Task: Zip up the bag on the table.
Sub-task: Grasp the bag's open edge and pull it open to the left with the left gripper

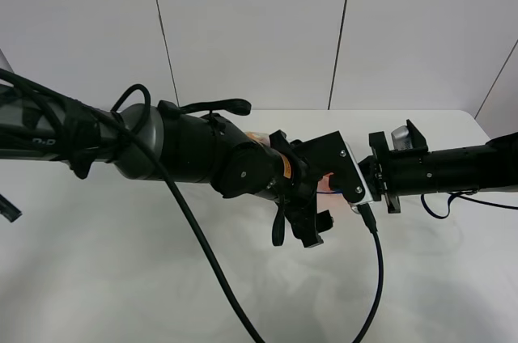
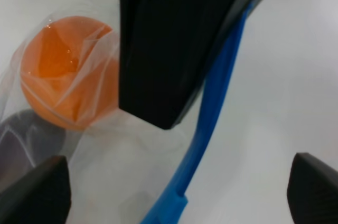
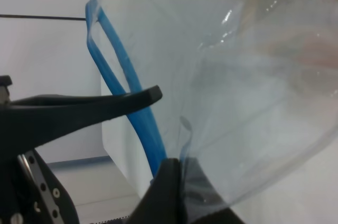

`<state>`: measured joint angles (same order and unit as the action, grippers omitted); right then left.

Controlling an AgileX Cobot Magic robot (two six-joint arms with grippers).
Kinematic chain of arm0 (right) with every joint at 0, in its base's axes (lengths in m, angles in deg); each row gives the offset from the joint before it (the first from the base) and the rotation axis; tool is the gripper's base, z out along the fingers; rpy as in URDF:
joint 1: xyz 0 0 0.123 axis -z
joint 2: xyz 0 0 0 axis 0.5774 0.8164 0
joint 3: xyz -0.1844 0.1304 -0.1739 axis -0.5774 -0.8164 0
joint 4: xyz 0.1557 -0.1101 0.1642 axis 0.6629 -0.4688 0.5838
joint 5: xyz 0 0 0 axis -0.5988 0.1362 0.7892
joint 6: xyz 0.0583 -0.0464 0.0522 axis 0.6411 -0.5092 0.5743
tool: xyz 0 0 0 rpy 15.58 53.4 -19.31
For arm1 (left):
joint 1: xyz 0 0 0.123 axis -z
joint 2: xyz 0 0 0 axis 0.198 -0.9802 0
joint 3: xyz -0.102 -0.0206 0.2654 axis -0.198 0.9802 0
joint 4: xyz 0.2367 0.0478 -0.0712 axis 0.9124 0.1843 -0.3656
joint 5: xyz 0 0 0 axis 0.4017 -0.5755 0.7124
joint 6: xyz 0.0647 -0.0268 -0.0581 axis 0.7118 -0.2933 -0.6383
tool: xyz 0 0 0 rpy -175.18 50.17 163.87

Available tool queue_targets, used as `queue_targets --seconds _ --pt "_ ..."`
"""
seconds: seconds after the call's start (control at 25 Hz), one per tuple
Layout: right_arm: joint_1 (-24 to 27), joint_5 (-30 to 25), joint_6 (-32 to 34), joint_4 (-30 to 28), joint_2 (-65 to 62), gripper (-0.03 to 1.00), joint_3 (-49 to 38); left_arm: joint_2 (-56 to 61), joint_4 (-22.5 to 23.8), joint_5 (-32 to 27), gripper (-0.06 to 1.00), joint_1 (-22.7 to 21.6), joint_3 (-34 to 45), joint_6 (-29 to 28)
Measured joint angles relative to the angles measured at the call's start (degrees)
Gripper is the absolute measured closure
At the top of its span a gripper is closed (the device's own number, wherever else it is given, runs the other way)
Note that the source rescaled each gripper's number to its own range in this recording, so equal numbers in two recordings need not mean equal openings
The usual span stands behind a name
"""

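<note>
The blue zip is between the left gripper's open fingers, so the gripper would catch the zip if it closed now. It should close on the zip.
The clear bag lies under both arms at mid-table; in the high view only an orange patch [image 1: 256, 137] shows. In the left wrist view I see its orange fruit [image 2: 63, 78], the dark purple item [image 2: 24, 142] and the blue zip strip [image 2: 211, 118]. My left gripper [image 2: 182, 195] is open, fingertips [image 2: 50, 189] wide apart, with the strip running between them; it hangs over the bag [image 1: 312, 226]. My right gripper [image 1: 358, 189] pinches the bag's edge by the zip strip [image 3: 119, 60], its fingers [image 3: 105, 108] closed around the plastic [image 3: 237, 102]. The yellow fruit is hidden.
The white table [image 1: 121, 278] spreads around the arms, with its far edge against a white panelled wall. A black cable [image 1: 377, 278] hangs from the left arm across the front. Another cable loops off the left arm [image 1: 202, 254].
</note>
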<state>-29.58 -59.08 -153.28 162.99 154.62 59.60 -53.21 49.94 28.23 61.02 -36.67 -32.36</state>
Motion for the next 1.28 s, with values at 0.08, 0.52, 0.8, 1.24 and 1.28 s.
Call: queue_targets --seconds 0.08,0.52,0.8,1.24,1.28 --pt "0.0 0.0 0.0 0.0 0.0 0.97 0.0 0.0 0.0 0.0 -0.03 0.0 0.0 0.3" --pt "0.0 0.0 0.0 0.0 0.0 0.97 0.0 0.0 0.0 0.0 0.34 0.0 0.0 1.4" --pt "0.0 0.0 0.0 -0.1 0.0 0.97 0.0 0.0 0.0 0.0 0.77 0.0 0.0 3.4" --pt "0.0 0.0 0.0 -0.1 0.0 0.97 0.0 0.0 0.4 0.0 0.94 0.0 0.0 5.7" --pt "0.0 0.0 0.0 -0.1 0.0 0.97 0.0 0.0 0.4 0.0 0.94 0.0 0.0 6.1"
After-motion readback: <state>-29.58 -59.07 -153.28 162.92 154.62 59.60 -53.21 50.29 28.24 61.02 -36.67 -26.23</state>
